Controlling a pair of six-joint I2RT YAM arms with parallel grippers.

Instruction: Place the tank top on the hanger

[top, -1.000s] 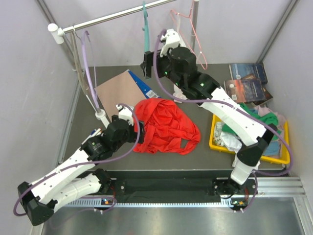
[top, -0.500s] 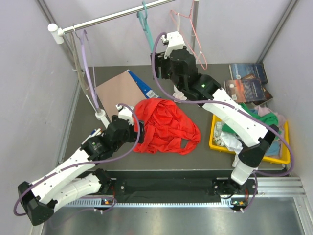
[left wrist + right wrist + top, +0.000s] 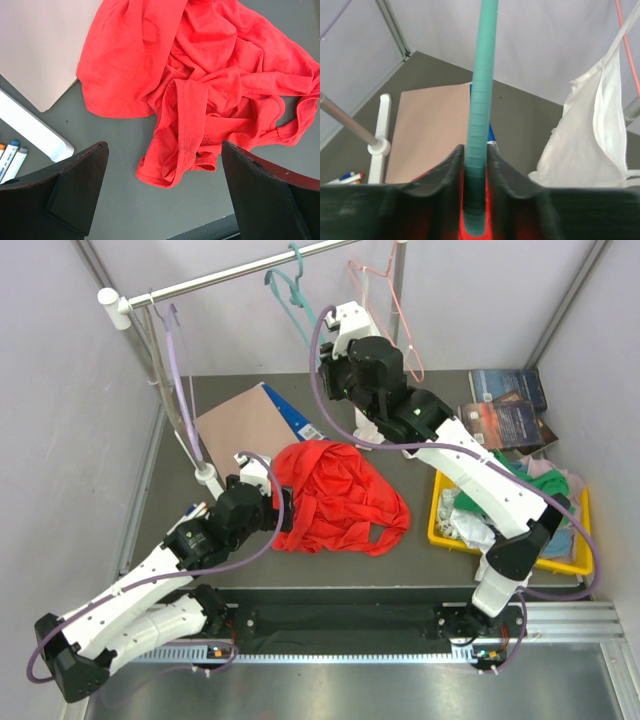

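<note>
I need to grab the red tank top's shoulder strap (image 3: 286, 536) (image 3: 172, 161) with my left gripper next, so I can pull it over the free arm of the teal hanger.
The red tank top (image 3: 338, 496) lies crumpled on the dark table between the arms, and it fills the upper part of the left wrist view (image 3: 200, 75). My left gripper (image 3: 286, 508) hovers at its left edge, open (image 3: 162, 192), with a folded hem and bare table between the fingers. The teal hanger (image 3: 288, 292) hangs by its hook from the metal rod (image 3: 230, 275), tilted. My right gripper (image 3: 320, 345) is raised to it and shut on one notched arm of the hanger (image 3: 482, 100), which runs up from between the jaws (image 3: 476, 167).
A pink hanger (image 3: 385, 300) carrying a white top (image 3: 590, 140) hangs right of the teal one, and a lavender hanger (image 3: 180, 370) hangs at the left. A brown board (image 3: 245, 420), books (image 3: 510, 405), a yellow bin (image 3: 436, 515) of clothes and markers (image 3: 12, 155) sit around.
My right gripper has shifted right along the hanger and closed on its arm. The hanger has swung out with its lower end to the right. The left arm and the tank top have stayed still.
</note>
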